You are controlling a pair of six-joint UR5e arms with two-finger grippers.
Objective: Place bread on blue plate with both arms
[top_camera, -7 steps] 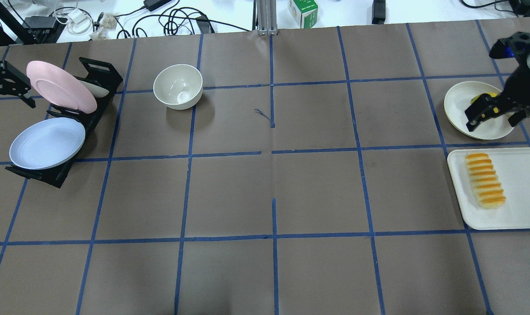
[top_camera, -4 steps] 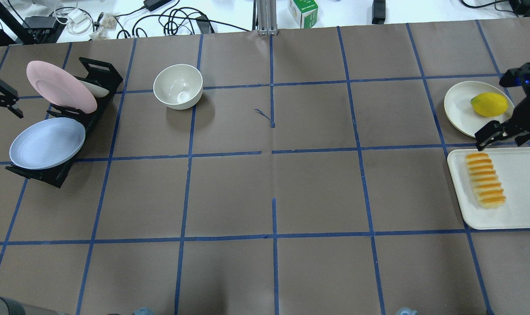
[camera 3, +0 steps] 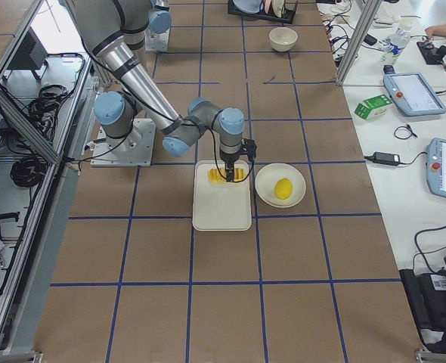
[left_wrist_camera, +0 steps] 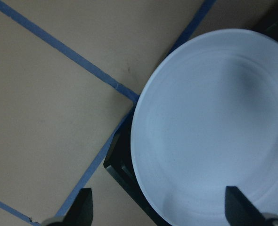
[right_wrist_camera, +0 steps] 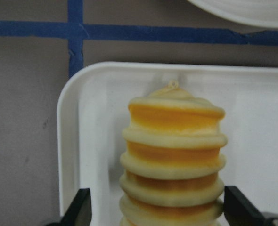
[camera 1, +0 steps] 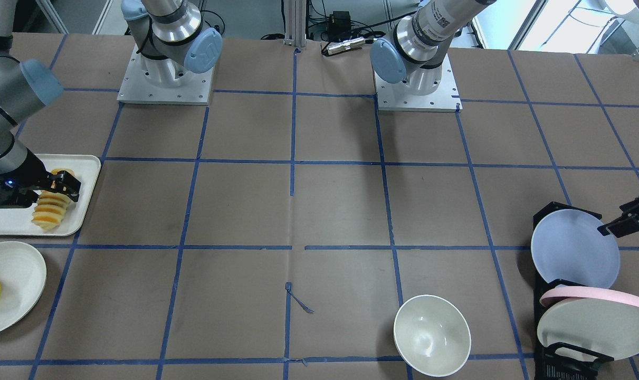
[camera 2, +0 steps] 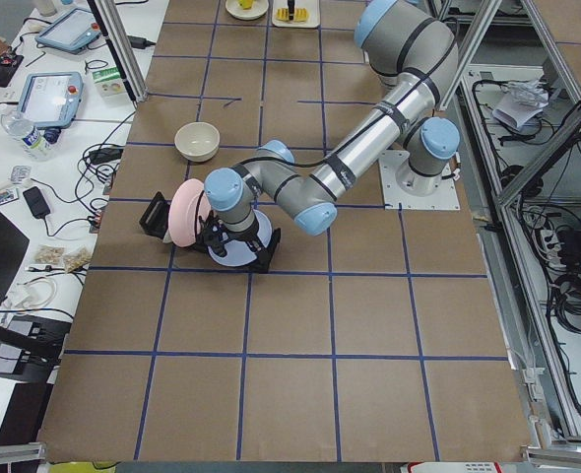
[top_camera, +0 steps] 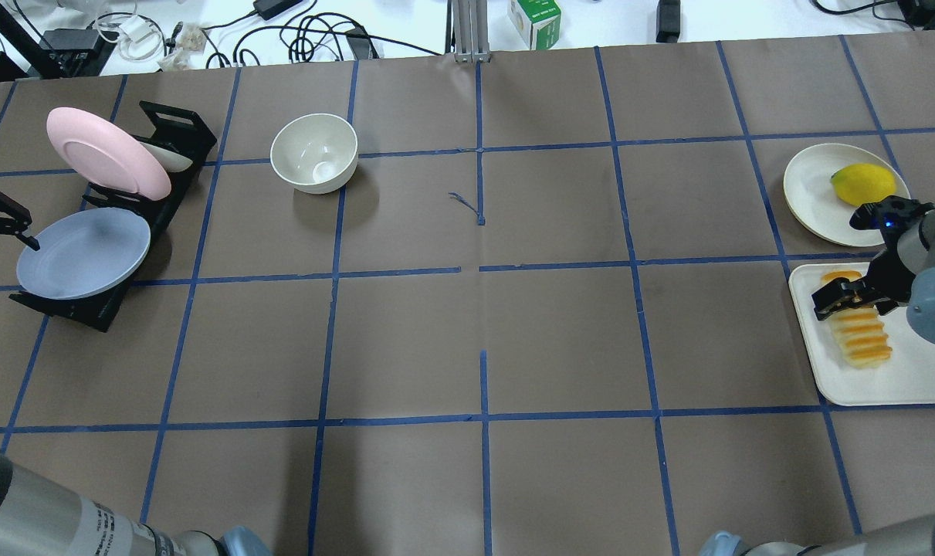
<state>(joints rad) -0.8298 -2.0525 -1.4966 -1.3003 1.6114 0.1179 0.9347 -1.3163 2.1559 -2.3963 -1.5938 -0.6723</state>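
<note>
The ridged sides of the bread [right_wrist_camera: 174, 155] have my fingers reaching down along them, low over the white tray. My right gripper should close on the bread now.
The bread [top_camera: 862, 333] lies crosswise on a white tray [top_camera: 926, 371] at the right. My right gripper [top_camera: 853, 298] is open and hangs over the loaf's far end. The right wrist view shows its fingers [right_wrist_camera: 80, 207] on either side of the bread [right_wrist_camera: 174, 155] without touching it. The blue plate [top_camera: 81, 253] leans in a black rack [top_camera: 175, 130] at the left. My left gripper [top_camera: 4, 259] is open beside the plate's left rim. In the left wrist view the blue plate [left_wrist_camera: 214, 127] lies partly between its fingers [left_wrist_camera: 84, 207].
A pink plate [top_camera: 108, 150] stands in the same rack, behind the blue one. A white bowl [top_camera: 314, 152] stands at the back left of centre. A cream plate [top_camera: 811, 185] with a yellow lemon [top_camera: 862, 184] sits just beyond the tray.
My right gripper has moved from over the cream plate toward me, to over the bread's far end. My left gripper has moved toward me, down beside the blue plate. Both stay open.
</note>
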